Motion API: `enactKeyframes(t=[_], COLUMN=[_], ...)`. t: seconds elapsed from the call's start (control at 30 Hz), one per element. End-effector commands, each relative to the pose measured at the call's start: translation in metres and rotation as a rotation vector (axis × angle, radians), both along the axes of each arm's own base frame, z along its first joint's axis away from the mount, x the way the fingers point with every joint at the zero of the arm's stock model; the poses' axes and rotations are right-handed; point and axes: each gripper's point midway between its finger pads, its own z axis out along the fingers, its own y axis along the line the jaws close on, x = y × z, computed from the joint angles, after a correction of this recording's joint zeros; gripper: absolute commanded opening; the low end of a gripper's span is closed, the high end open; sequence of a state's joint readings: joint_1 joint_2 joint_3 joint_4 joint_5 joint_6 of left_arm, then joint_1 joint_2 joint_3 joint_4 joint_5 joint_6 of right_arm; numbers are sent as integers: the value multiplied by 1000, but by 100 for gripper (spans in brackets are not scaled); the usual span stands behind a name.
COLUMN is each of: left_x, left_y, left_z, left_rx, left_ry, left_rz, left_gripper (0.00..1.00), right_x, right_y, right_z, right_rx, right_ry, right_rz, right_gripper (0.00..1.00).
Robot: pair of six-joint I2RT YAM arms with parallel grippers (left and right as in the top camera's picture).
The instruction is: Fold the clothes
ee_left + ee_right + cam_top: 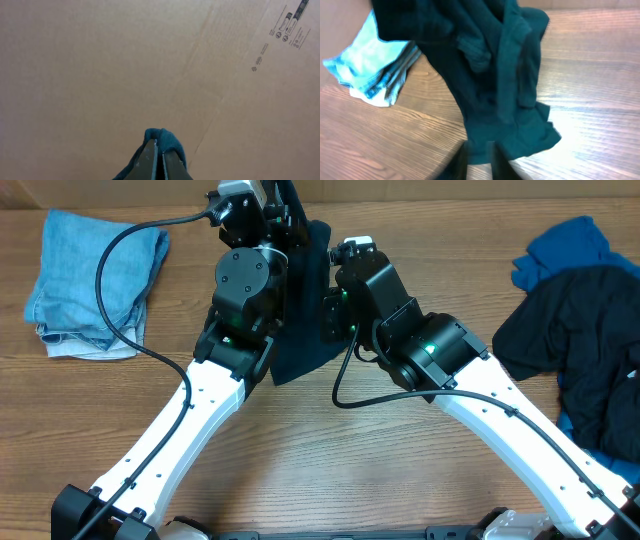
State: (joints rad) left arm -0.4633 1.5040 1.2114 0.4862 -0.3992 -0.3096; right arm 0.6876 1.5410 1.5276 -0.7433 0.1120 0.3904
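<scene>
My right gripper grabs the shirt's loose edge next, apart from my left gripper's hold, to stretch the shirt open and lay it flat for folding.
A dark navy shirt [305, 310] hangs limp between my two arms, its lower end reaching the table. My left gripper [159, 145] is raised and shut on a bunched bit of the shirt [169, 140]. In the right wrist view the shirt [490, 75] drapes down in folds. My right gripper [479, 150] stands slightly open beside the hanging shirt, with no cloth between its fingers. More clothes lie piled at the right edge: a black garment [580, 320] over a bright blue one [565, 250].
A folded stack of pale blue fabric [95, 280] lies at the far left of the wooden table [330, 460], and shows behind the shirt as the pale stack [370, 65]. A cardboard wall [150, 60] fills the left wrist view. A black cable [130, 300] loops past the stack.
</scene>
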Motion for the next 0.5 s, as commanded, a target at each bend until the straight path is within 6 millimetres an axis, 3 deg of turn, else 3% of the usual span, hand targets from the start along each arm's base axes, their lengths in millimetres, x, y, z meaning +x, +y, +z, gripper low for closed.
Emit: enactKeyframes(t=[0.0,0.07,0.1,0.23,0.3,0.47], left_x=[-2,-3,-4,-7,-8,-8], left_y=[-1,-1,-2,-4,-4,-4], left_z=[18,19,22,29,31,28], left_rx=[8,5,0,-5,-6,-1], left_ry=[-41,-46,-60,-81,-84,-74], left_rz=[-6,-7,-14,-33,-33,-33], left_gripper=[4,4,4,4,4,4], right_x=[1,8,16,40,51,77], right_y=[0,5,10,28,23,-14], right_z=[0,-15,-34,-80,-91,-89], right_rx=[55,39,16,-56,-88,-112], right_ry=[30,54,78,84,68,43], right_rz=[-48,-59,-63,-26,-62,-154], right_gripper=[35,54,57,59,59,59])
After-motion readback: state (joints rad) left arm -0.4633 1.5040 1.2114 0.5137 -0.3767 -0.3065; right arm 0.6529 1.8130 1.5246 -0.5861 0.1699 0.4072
